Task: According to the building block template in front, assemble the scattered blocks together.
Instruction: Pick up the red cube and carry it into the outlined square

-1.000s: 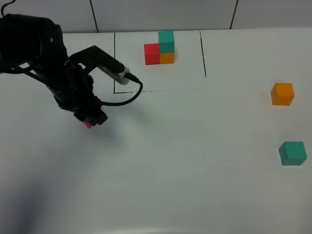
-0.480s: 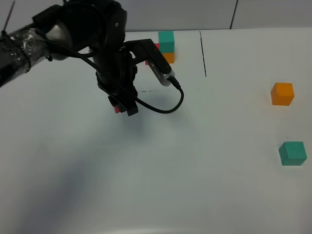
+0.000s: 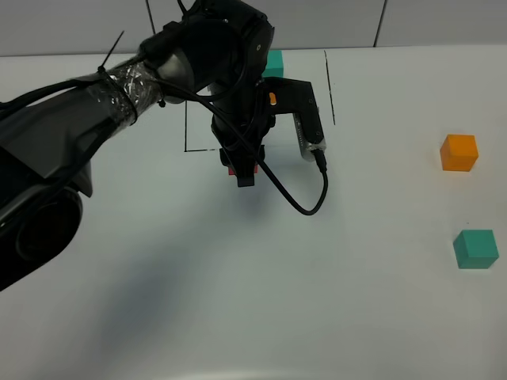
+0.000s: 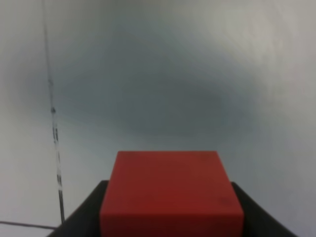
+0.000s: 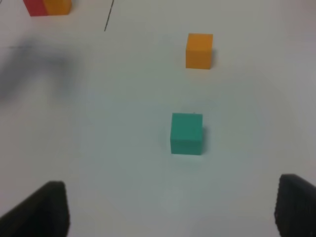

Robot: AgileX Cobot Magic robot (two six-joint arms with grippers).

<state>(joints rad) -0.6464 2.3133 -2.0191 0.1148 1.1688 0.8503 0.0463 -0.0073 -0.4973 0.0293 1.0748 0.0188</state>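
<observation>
My left gripper keeps holding the red block for now until it is lower, since the red block's lower edge (image 3: 232, 172) hangs above the soft shadow on the tabletop.
My left gripper (image 3: 242, 171) hangs over the table's middle, just in front of the black-outlined box, shut on the red block (image 4: 170, 192). Only a sliver of the red block (image 3: 232, 169) shows in the high view. The arm hides most of the building block template (image 3: 274, 63); its teal top and a bit of orange show. The orange block (image 3: 459, 152) and the teal block (image 3: 475, 248) lie apart at the far right. In the right wrist view my right gripper (image 5: 173, 210) stands open and empty, short of the teal block (image 5: 186, 133), with the orange block (image 5: 199, 50) beyond it.
A thin black outline (image 3: 329, 87) is drawn on the white table (image 3: 372, 301) around the template. A black cable (image 3: 305, 207) loops from the left wrist camera. The template's red and orange cubes (image 5: 47, 6) show at the edge of the right wrist view.
The left arm has swung from the table's left toward the middle, carrying the red block, and now covers most of the template. The orange and teal blocks have not moved.
</observation>
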